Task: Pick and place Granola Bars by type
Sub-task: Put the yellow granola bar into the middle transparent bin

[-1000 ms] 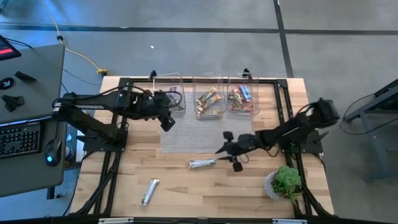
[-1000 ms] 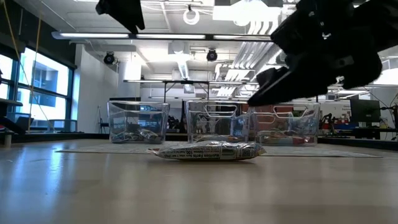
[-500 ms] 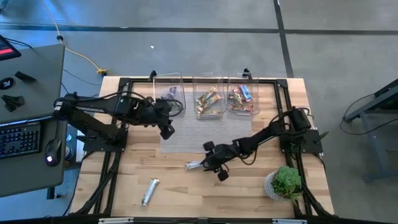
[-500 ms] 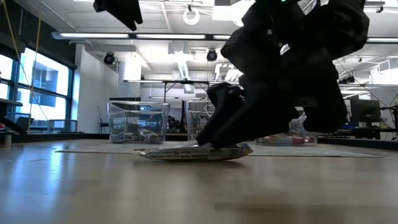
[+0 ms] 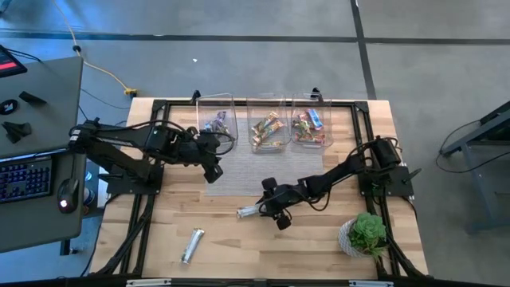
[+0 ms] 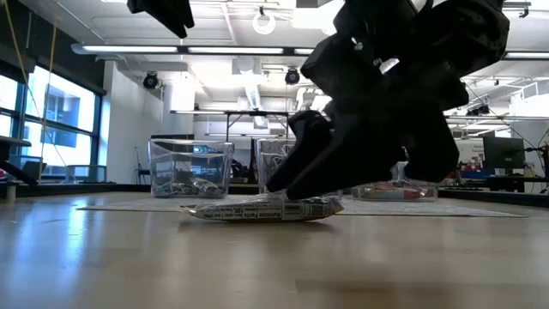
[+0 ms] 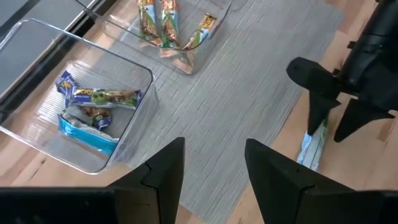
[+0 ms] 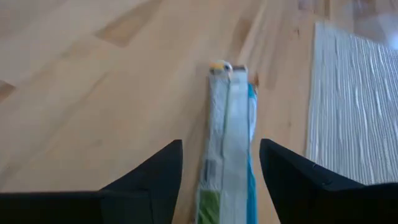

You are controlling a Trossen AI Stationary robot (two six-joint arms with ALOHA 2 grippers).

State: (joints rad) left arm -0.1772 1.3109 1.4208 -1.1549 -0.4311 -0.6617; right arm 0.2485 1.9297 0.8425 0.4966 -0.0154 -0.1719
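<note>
I need to grab the silver-white granola bar by its green-marked end (image 8: pixel 209 207) next with my right gripper, so that I can sort it into the middle clear bin.
A silver-white granola bar (image 5: pixel 249 212) lies flat on the wood near the grey mat's near edge, also seen in the low view (image 6: pixel 257 209). My right gripper (image 5: pixel 272 206) is down at its right end, open, with one finger on each side of the bar (image 8: pixel 229 143). A second silver bar (image 5: pixel 192 245) lies toward the near left. Purple and blue bars sit in the left bin (image 5: pixel 217 121), and other bars fill the middle bin (image 5: pixel 268 127) and the right bin (image 5: pixel 309 126). My left gripper (image 5: pixel 213 163) hangs open above the mat's left part. My right gripper (image 8: pixel 221 144) comes slanting down from the table's right, its fingers lying along the bar's right end (image 8: pixel 231 186). Wood shows between each finger and the wrapper. Whether a finger touches the bar, which lies flat on the table, I cannot tell.
A grey mat (image 5: pixel 247 171) covers the table's middle in front of three clear bins along the far edge. A green potted plant (image 5: pixel 366 233) stands at the near right corner. Bare wood lies around both silver bars.
My right gripper swung toward the table's left and came down from above the mat's near edge to the silver bar, staying open. That bar slid a little toward the left. My left gripper drew slightly toward the near edge, away from the left bin.
</note>
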